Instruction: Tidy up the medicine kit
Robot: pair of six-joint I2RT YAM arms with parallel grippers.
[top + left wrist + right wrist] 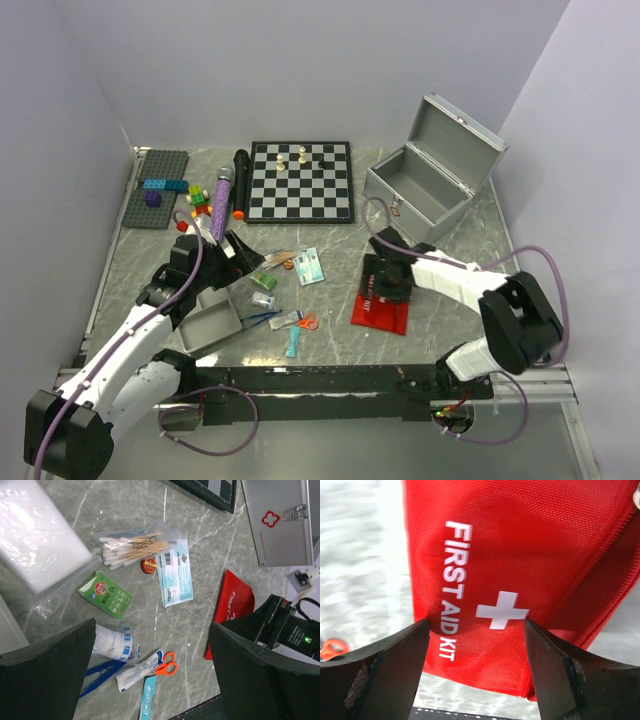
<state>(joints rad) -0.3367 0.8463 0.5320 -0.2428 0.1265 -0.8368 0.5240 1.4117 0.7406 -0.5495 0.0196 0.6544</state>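
I should next grab the red pouch with my right gripper by its zippered edge near one end. The opposite end then stays free for my left gripper to grab.
The medicine kit is a silver-grey metal case at the back right with its lid swung open; its front with the red emblem shows in the left wrist view. My right gripper hangs low over the red "FIRST AID KIT" pouch, jaws open above the pouch's face. My left gripper is open and holds nothing, above the loose supplies: orange-handled scissors, a bandage roll, a green box and bagged cotton swabs.
A shallow grey divided tray lies under the left arm. A chessboard with a few pieces sits at the back middle. A purple microphone and a grey brick plate are at the back left. Blue tweezers lie near the bandage.
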